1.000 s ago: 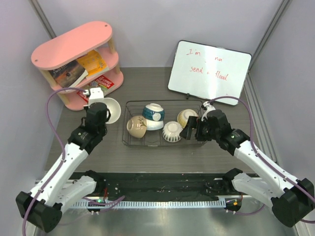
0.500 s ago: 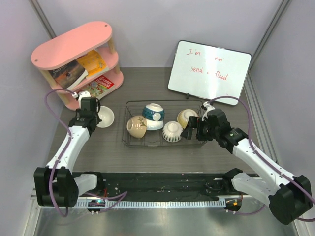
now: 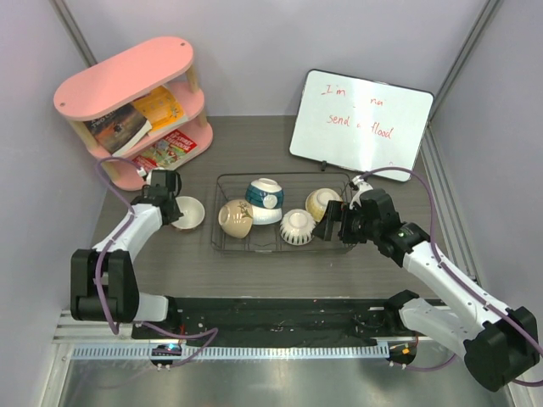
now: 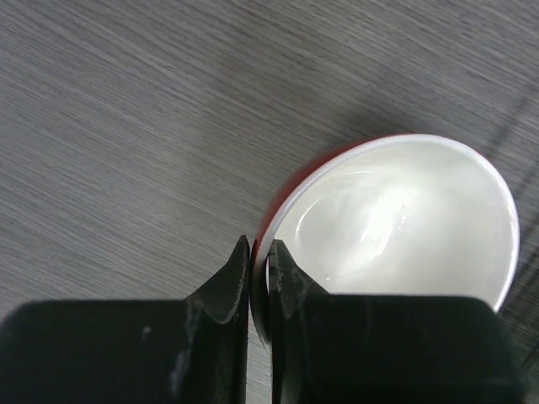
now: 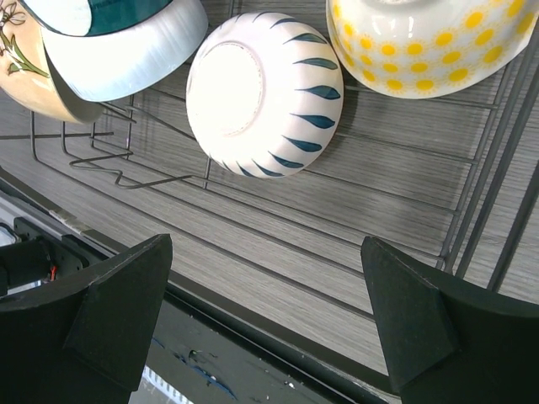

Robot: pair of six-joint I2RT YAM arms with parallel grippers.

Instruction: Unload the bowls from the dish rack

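Observation:
My left gripper releases the red bowl now, since the bowl is upright over flat, empty table and would settle upright on the tabletop.
The red bowl, white inside, is upright at table level left of the dish rack. My left gripper is shut on its rim; the wrist view shows the fingers pinching the rim of the bowl. Inside the rack lie the cream bowl, the blue-and-white banded bowl, the white ribbed bowl and the yellow patterned bowl. My right gripper is open and empty over the rack's right end, near the ribbed bowl and the yellow bowl.
A pink shelf with books stands at the back left, close behind the left gripper. A whiteboard leans at the back right. The rack's wires and divider prongs lie under the right gripper.
My left arm has lowered and swung left, bringing the red bowl down from beside the rack to table level. The right gripper has barely moved and stays open.

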